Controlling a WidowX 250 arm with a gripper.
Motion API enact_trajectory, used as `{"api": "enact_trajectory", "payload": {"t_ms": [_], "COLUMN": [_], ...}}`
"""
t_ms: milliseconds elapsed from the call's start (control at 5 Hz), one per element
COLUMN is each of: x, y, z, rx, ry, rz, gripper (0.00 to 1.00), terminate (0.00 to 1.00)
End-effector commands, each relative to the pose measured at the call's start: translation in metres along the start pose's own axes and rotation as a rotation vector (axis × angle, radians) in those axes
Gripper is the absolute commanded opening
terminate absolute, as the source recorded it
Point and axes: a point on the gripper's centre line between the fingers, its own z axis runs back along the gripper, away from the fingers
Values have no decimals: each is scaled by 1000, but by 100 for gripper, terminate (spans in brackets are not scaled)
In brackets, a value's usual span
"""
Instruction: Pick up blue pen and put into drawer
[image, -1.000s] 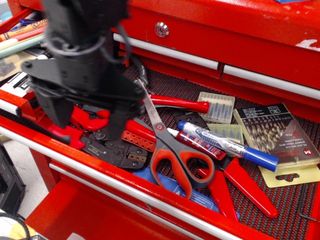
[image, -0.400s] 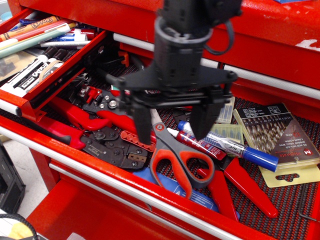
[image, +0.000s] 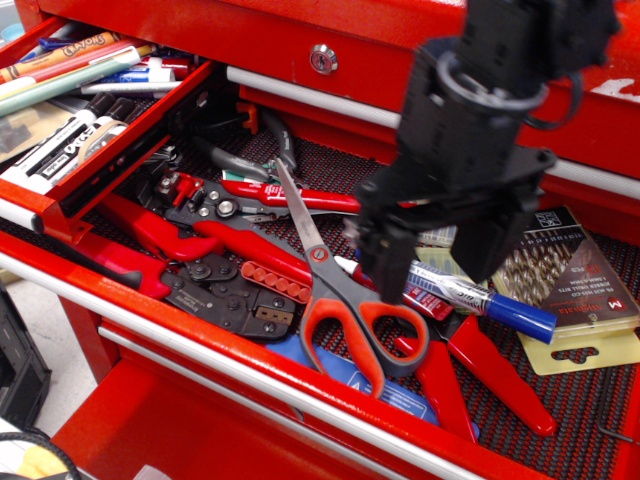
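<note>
The blue pen has to go into the small drawer of markers, so I next need to grab it with my gripper by its white body.
The blue pen lies on the black mesh mat of the wide drawer, right of the scissors, with its blue end pointing right. Its left end is hidden behind my gripper. My gripper is open and empty and hangs just over the pen's left half, one finger on the near-left side and the other on the far-right side. The small red drawer stands open at the upper left and holds several markers and pens.
Orange-handled scissors, red pliers, a crimping tool and a slim red-labelled tube crowd the mat around the pen. A drill-bit case lies to the right. A locked red drawer front rises behind.
My gripper has swung from the far left, over the pliers and scissors, to the right, and now hangs over the blue pen. The pen and tools have not moved.
</note>
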Motion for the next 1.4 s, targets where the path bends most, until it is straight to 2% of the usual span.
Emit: {"api": "enact_trajectory", "payload": {"t_ms": [0,200,600,800,1000,1200], "x": [22,34,38,35,31,29], "y": [-53,-67,-65,-62,-59,-60], "z": [-14,-30,-51,-55,-60,-58], "rx": [-42,-72,-108,-112,-97,-73], "ry": [-128,-155,-112,-81,-74,-63], "rz": [139,170,151,146,150,148], "gripper": [100,100,100,100,100,0], "terminate": [0,0,0,0,0,0]}}
